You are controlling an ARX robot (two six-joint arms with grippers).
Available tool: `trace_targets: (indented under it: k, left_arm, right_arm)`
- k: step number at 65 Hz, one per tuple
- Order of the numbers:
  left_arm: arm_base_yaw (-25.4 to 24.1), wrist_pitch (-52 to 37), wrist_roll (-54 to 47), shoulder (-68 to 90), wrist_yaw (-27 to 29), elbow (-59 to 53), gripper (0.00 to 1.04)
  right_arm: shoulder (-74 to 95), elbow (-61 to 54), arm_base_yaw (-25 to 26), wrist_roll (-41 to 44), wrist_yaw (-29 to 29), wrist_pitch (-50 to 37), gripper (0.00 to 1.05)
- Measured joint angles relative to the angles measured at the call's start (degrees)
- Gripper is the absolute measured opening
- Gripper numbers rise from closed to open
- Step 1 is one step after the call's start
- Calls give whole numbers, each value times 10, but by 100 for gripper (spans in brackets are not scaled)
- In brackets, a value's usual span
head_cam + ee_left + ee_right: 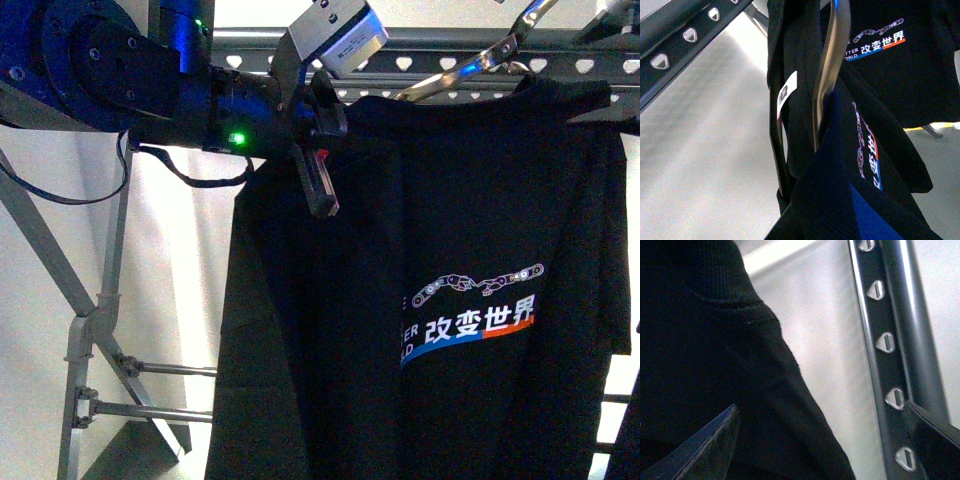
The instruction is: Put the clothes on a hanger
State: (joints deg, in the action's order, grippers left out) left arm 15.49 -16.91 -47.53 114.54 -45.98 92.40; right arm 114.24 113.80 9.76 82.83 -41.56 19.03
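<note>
I need to grip the black T-shirt by its shoulder fabric (575,97) with my right gripper next, so that it can go onto the rack's rail with the silver hanger (470,62) already inside it.
The black T-shirt (330,330) is held up in front of the rack, its white characters and blue-and-red stripe facing me. A silver metal hanger (470,62) reaches into its collar from the upper right. My left gripper (322,165) is shut on the shirt's shoulder fabric, high on the left. In the left wrist view the hanger's arm (832,55) runs under the cloth, and the shirt (900,75) drapes over my left gripper (840,220). My right gripper (822,440) is open, one finger (710,445) against the shirt's shoulder (700,340) below the ribbed collar and the other finger (935,435) by the rail.
A perforated metal rail (420,62) crosses the top of the rack, also seen as the rail (890,345) in the right wrist view. Grey diagonal frame struts (60,260) stand at the left. A white label (786,92) hangs inside the shirt.
</note>
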Motion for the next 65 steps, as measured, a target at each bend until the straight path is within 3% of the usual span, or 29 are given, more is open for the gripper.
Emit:
trace_targets:
  k: [16, 44, 53, 65]
  left_arm:
    - [0, 0, 0, 0, 0, 0, 4]
    - [0, 0, 0, 0, 4, 0, 5]
    - [0, -4, -1, -6, 2, 0, 32]
    - [0, -4, 0, -14, 0, 0, 75]
  right_arm:
    - [58, 44, -23, 2, 39, 17, 96]
    - [76, 55, -17, 11, 50, 8, 27]
    - [73, 35, -9, 39, 49, -3, 14]
    - [30, -70, 10, 57, 41, -30, 10]
